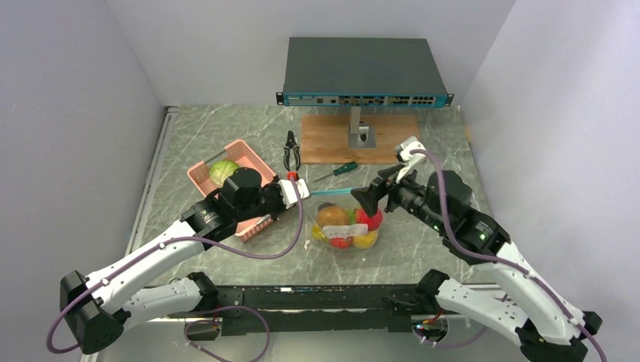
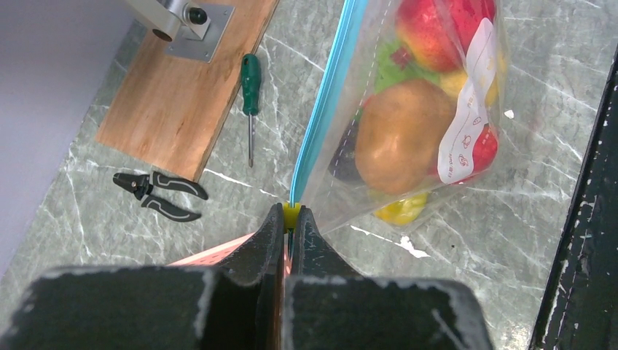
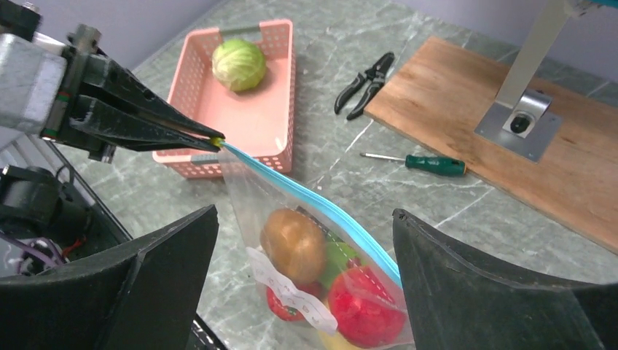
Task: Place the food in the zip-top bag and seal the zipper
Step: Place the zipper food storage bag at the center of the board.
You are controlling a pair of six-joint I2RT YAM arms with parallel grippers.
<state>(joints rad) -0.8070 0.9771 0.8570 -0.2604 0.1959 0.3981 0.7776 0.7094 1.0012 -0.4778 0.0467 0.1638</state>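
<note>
My right gripper is about to grab the bag by its teal-blue zipper edge [image 2: 349,18], and this leaves the yellow slider [image 2: 291,212] free. Then I will lift the sealed bag aside.
The clear zip-top bag [image 1: 349,225] stands on the table, holding a brown potato [image 3: 294,244], red fruit [image 3: 364,306] and other yellow and green pieces. Its teal-blue zipper [image 3: 321,208] runs along the top edge and looks pressed together along its visible length. My left gripper [image 2: 291,215] is shut on the small yellow slider [image 2: 291,212] at the zipper's left end; it also shows in the right wrist view [image 3: 211,138]. My right gripper [image 3: 304,215] is wide open, one finger on each side of the bag's right end, and does not touch it.
A pink basket [image 1: 213,157] with a green cabbage [image 1: 223,172] sits left of the bag, under my left arm. Black pliers [image 1: 291,149] and a green-handled screwdriver [image 1: 337,170] lie behind the bag. A wooden board [image 1: 324,139] carries a stand with a network switch [image 1: 364,72].
</note>
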